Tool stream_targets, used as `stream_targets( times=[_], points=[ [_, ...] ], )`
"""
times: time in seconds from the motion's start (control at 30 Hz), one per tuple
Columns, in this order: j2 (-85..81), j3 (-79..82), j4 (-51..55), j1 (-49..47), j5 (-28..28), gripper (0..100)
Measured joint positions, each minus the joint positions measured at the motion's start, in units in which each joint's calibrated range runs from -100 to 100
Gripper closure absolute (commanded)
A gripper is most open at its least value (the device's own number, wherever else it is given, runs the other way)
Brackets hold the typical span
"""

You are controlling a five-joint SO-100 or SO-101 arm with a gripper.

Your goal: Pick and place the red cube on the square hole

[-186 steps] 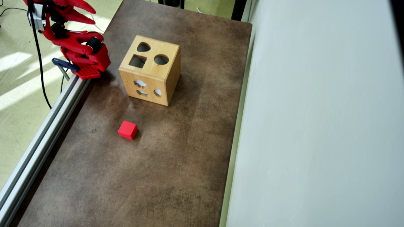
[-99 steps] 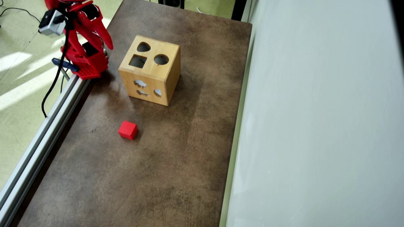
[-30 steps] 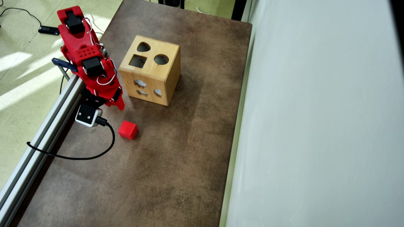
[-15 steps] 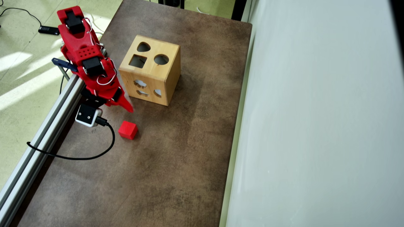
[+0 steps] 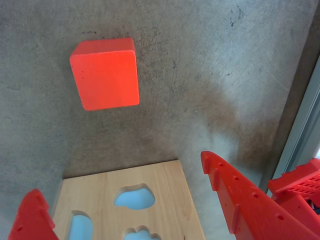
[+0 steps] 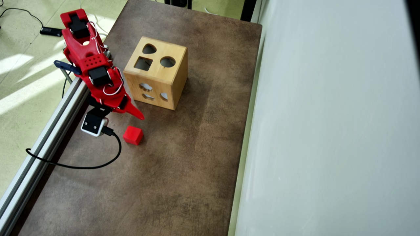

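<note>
My gripper will next take hold of the red cube (image 6: 133, 135) by its opposite sides, so that it can place the cube on the square hole.
The red cube (image 6: 133, 135) lies on the brown table, below the light wooden box (image 6: 170, 77) in the overhead view. The square hole (image 6: 143, 63) is a dark cutout at the left of the box's top face. My red gripper (image 6: 133, 113) hovers between box and cube, just above-left of the cube, and touches neither. In the wrist view the gripper (image 5: 120, 174) is open, its fingers spread wide with nothing between them. There the cube (image 5: 105, 73) sits ahead at upper left and the box's side face (image 5: 165, 185) fills the bottom.
An aluminium rail (image 6: 42, 141) runs along the table's left edge. A black cable (image 6: 75, 165) loops from the wrist camera over the table. A pale wall (image 6: 328, 131) borders the right side. Round (image 6: 167, 61) and teardrop (image 6: 149, 49) cutouts share the box's top.
The arm swung down from its folded pose near the base to beside the box. In the last second it edged toward the cube and one finger swung outward, opening the jaws.
</note>
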Motion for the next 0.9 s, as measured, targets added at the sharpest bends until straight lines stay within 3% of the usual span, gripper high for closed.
stream_targets(
  times=[0.9],
  points=[
    [15.1, -0.1, -13.9, 0.0, 0.9, 55]
  ],
)
